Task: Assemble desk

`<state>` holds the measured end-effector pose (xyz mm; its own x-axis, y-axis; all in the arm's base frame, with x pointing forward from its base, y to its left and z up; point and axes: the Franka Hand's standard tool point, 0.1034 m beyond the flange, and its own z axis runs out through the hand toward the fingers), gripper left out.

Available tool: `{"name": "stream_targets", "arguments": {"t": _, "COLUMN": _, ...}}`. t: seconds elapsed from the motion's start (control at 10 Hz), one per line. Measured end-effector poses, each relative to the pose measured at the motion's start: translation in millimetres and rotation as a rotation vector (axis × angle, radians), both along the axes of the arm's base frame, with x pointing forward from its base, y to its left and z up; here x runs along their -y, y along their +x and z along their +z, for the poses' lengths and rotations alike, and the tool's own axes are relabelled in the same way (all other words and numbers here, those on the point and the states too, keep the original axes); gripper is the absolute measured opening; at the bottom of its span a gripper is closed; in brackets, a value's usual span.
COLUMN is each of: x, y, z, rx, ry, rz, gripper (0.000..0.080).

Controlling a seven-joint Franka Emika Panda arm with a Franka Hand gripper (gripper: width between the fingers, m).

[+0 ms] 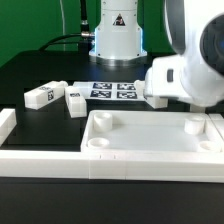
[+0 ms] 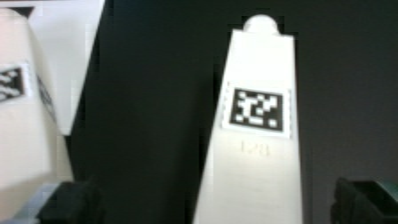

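I should grab the leg by its plain end (image 2: 251,203) next. Its rounded peg stays free to enter a tabletop socket.
The white tray-like tabletop (image 1: 150,132) lies at the front with round sockets at its corners. Two tagged white legs (image 1: 40,96) (image 1: 75,100) lie on the black table at the exterior view's left. In the wrist view a third leg (image 2: 258,110), long, with a rounded peg at its far end and a square tag on top, lies between the dark fingertips (image 2: 71,205). My gripper (image 2: 217,205) stands open astride it, with gaps on both sides. In the exterior view the blurred white hand (image 1: 178,78) hangs behind the tabletop's right part and hides that leg.
The marker board (image 1: 113,90) lies behind the tabletop, in front of the robot base (image 1: 118,35). Long white border bars run along the front (image 1: 60,162) and the left (image 1: 7,122). Another tagged white piece (image 2: 25,80) lies beside the leg in the wrist view.
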<state>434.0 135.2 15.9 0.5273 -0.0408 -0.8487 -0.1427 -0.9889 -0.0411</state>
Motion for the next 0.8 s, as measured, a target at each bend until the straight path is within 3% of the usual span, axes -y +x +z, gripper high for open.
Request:
{"name": "stream_targets", "arguments": {"t": 0.2, "x": -8.0, "y": -10.7, "z": -6.9, "rx": -0.001, "ry": 0.001, "rz": 0.014, "gripper": 0.0649}}
{"name": "stream_targets", "arguments": {"t": 0.6, "x": -8.4, "y": -16.0, "z": -14.0, "rx": 0.023, "ry": -0.006, "rz": 0.011, "gripper": 0.0649}}
{"name": "stream_targets", "arguments": {"t": 0.8, "x": -8.5, "y": -14.4, "z": -13.8, "rx": 0.026, "ry": -0.003, "rz": 0.012, "gripper": 0.0377}}
